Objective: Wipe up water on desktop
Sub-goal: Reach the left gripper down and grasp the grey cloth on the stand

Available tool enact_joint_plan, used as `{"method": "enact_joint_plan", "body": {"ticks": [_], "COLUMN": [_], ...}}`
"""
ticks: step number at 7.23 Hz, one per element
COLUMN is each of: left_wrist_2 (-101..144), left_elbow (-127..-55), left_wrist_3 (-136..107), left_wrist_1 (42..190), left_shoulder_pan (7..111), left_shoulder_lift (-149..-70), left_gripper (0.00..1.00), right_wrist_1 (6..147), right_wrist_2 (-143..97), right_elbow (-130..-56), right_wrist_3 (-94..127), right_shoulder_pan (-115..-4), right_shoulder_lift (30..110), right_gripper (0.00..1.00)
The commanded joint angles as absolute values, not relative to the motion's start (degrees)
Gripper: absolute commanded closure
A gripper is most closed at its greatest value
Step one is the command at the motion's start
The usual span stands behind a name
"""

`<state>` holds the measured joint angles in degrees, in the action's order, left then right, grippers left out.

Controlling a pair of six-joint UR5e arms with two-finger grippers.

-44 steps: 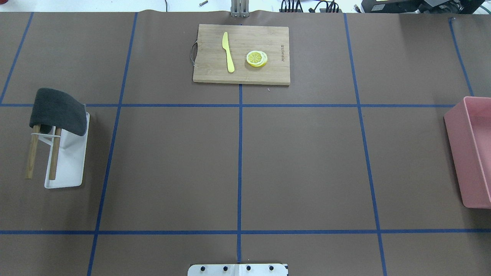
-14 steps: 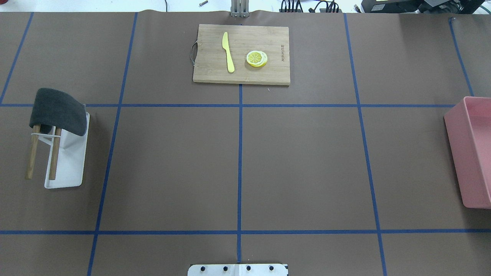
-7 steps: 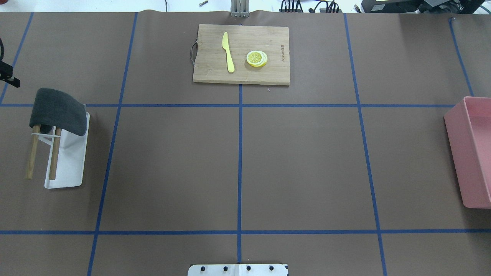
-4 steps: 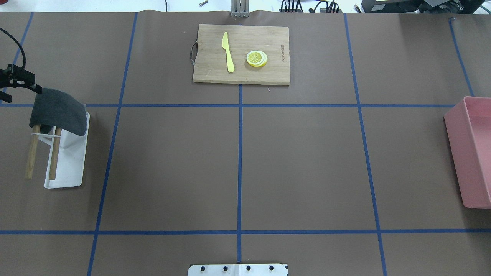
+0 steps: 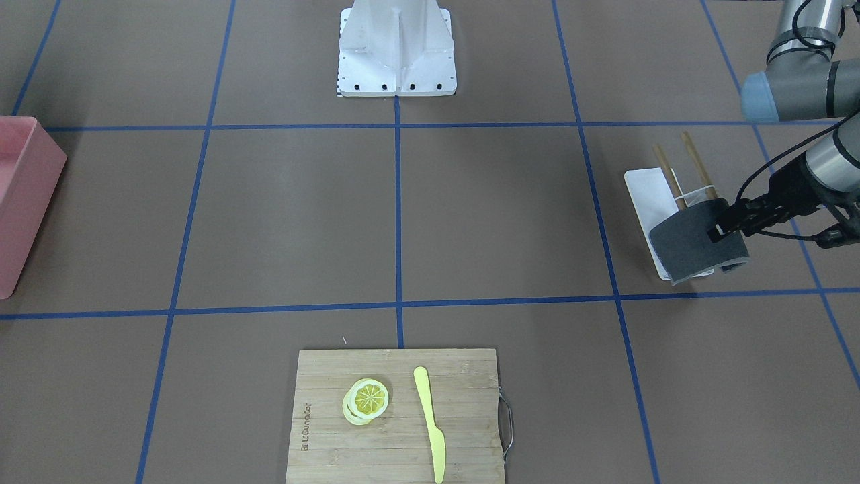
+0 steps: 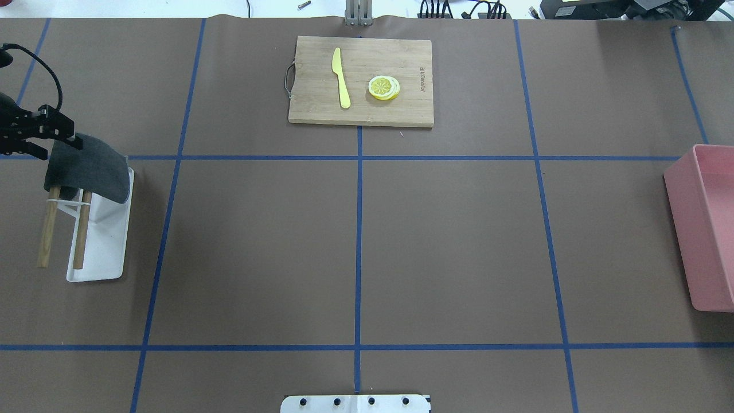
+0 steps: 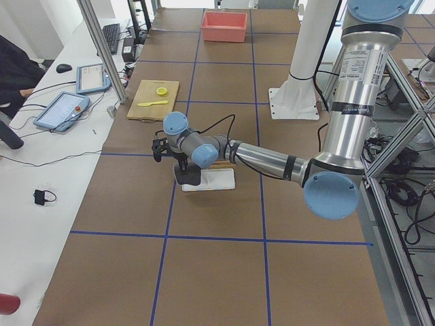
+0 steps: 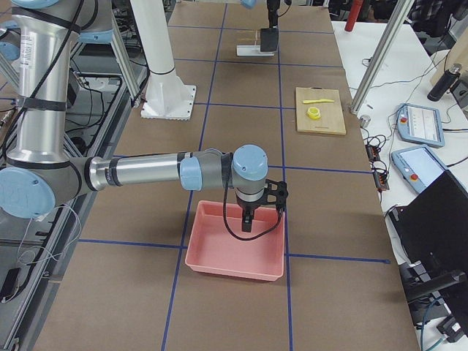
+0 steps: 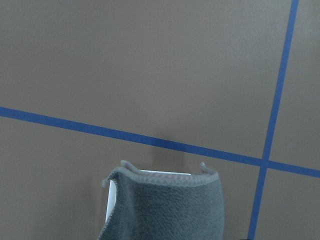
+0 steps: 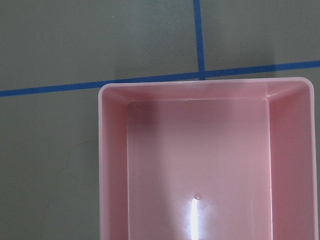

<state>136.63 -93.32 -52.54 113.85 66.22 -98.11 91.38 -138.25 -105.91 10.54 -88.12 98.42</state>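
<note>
My left gripper will next grab the cloth by its folded top [image 5: 715,211]. The cloth hangs slack [image 5: 695,249] over the rack, and only its top stands up.
The desktop [image 6: 447,241] is brown with blue tape lines; I see no water on it. A dark grey cloth [image 6: 89,169] hangs over a rack with two wooden rods [image 6: 49,229] on a white base [image 6: 103,246] at the left. My left gripper [image 6: 54,143] is at the cloth's far top edge, fingers apart, holding nothing. It also shows in the front view [image 5: 719,228]. The left wrist view shows the cloth [image 9: 165,210] just below. My right gripper [image 8: 247,219] hangs open over a pink bin [image 8: 234,267].
The pink bin [image 6: 679,218] stands at the right edge; its floor [image 10: 195,165] shows a bright glint. A bamboo cutting board [image 6: 361,112] at the far middle carries a yellow knife [image 6: 341,77] and lemon slices [image 6: 383,87]. The robot's base plate [image 6: 355,403] is at the near edge.
My left arm has come in from the left edge and moved right and nearer, up to the cloth's far top edge. The cloth and all else have not moved.
</note>
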Motion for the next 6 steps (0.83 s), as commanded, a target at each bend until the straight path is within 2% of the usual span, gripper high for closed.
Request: {"method": "enact_joint_plan", "body": {"ticks": [1,3,4,6], "left_wrist_2": [136.8,136.9,137.2,139.5], "left_elbow": [-93.3,-94.0,-94.3,-94.9], "left_wrist_3": [-52.2,-52.2,-52.2,-52.1], "left_wrist_1": [113.9,113.3,112.9,113.0], "left_shoulder_pan": [66.3,66.6,67.1,69.8], "left_shoulder_lift": [-97.6,-97.5,-97.4,-96.4], "left_gripper": [0.80,0.89,0.97,1.00], "right_wrist_1": [91.3,91.4,91.4,91.4], "right_wrist_2": [-138.3,-138.4,-138.6,-138.8], "right_elbow": [-106.0,-106.2,-106.2,-106.3], "right_wrist_3": [10.5,10.6,10.6,10.6], "right_shoulder_pan": [-87.9,-87.9,-87.9,-87.9], "right_shoulder_lift": [98.3,98.3,98.3,98.3], "right_gripper": [0.00,0.00,0.00,0.00]}}
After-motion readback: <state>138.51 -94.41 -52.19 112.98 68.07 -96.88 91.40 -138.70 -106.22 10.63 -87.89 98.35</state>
